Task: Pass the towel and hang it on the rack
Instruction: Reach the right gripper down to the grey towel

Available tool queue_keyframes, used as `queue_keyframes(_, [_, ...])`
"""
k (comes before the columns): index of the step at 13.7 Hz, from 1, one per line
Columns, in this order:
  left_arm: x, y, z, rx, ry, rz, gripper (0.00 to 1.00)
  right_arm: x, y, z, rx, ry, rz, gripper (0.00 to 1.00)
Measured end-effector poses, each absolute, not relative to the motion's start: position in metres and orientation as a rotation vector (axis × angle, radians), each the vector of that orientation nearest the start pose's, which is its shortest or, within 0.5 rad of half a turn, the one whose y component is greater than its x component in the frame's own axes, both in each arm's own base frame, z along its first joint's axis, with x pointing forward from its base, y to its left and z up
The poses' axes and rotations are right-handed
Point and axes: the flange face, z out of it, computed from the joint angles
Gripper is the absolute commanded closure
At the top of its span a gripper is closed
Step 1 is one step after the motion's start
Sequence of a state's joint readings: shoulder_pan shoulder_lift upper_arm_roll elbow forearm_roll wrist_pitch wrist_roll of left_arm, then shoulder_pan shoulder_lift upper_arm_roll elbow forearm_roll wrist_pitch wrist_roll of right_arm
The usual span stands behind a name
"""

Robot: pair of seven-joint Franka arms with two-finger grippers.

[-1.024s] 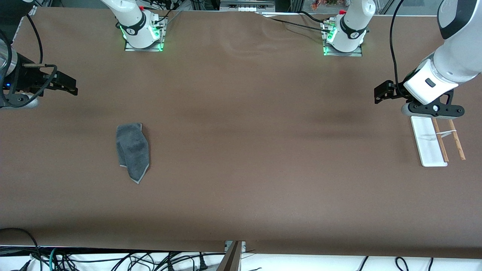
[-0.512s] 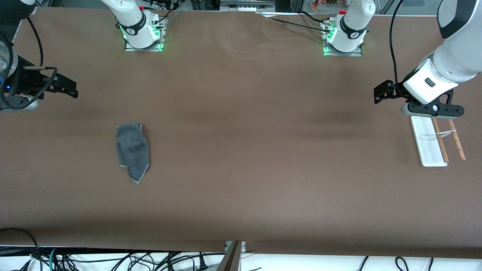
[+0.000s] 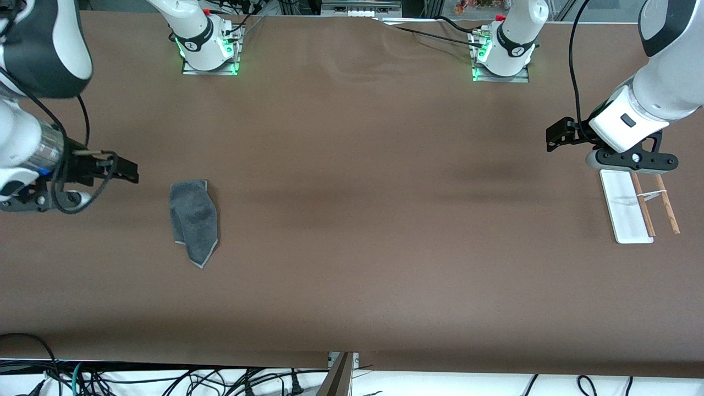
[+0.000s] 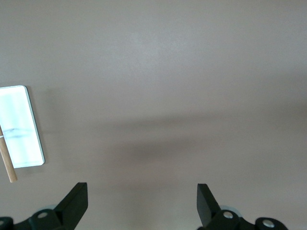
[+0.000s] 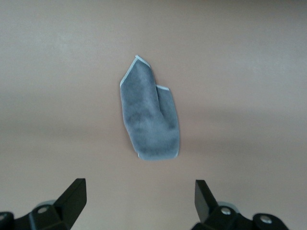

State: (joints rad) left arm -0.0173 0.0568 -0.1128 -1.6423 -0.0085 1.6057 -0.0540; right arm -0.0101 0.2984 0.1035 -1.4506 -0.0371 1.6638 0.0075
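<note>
My right gripper is going to grab the towel by its hemmed end (image 3: 201, 258) next. Then it can pass the towel along for hanging on the rack (image 3: 638, 206).
The dark grey towel (image 3: 193, 220) lies folded flat on the brown table, toward the right arm's end; in the right wrist view the towel (image 5: 148, 120) shows its lighter hem. My right gripper (image 3: 129, 173) hangs over bare table just beside the towel, open and empty, and my right gripper (image 5: 139, 189) has only tabletop between its fingers. The rack (image 3: 638, 206), a white base with two brown rods, lies at the left arm's end. My left gripper (image 3: 555, 137) hovers over the table next to the rack, and my left gripper (image 4: 142, 191) is open and empty. The rack's base (image 4: 19, 127) shows at that view's edge.
The two arm bases (image 3: 209, 49) (image 3: 503, 55) stand along the table's edge farthest from the front camera. Cables (image 3: 165, 382) hang below the edge nearest to it. A broad stretch of brown tabletop (image 3: 385, 220) separates the towel from the rack.
The right arm has swung in over the table, bringing its open gripper close beside the towel. The left arm, the towel and the rack have not moved.
</note>
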Motion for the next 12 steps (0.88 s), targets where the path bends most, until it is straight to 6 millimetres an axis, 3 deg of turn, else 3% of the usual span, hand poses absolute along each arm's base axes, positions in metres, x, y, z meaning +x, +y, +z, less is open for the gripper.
queue_keyframes(3, [0.565, -0.073, 0.562, -3.142, 0.118, 0.148, 0.0, 0.666, 0.053, 0.453, -3.136, -0.147, 0.127, 0.0])
queue_keyframes(6, [0.565, -0.073, 0.562, -3.142, 0.118, 0.148, 0.0, 0.692, 0.06, 0.363, -3.12, -0.159, 0.136, 0.0])
queue_keyframes(8, [0.565, -0.073, 0.561, -3.142, 0.117, 0.149, 0.0, 0.7, 0.076, 0.315, -3.116, -0.194, 0.143, 0.0])
queue_keyframes(12, [0.565, -0.073, 0.561, -3.142, 0.117, 0.149, 0.0, 0.709, 0.079, 0.255, -3.113, -0.199, 0.107, 0.0])
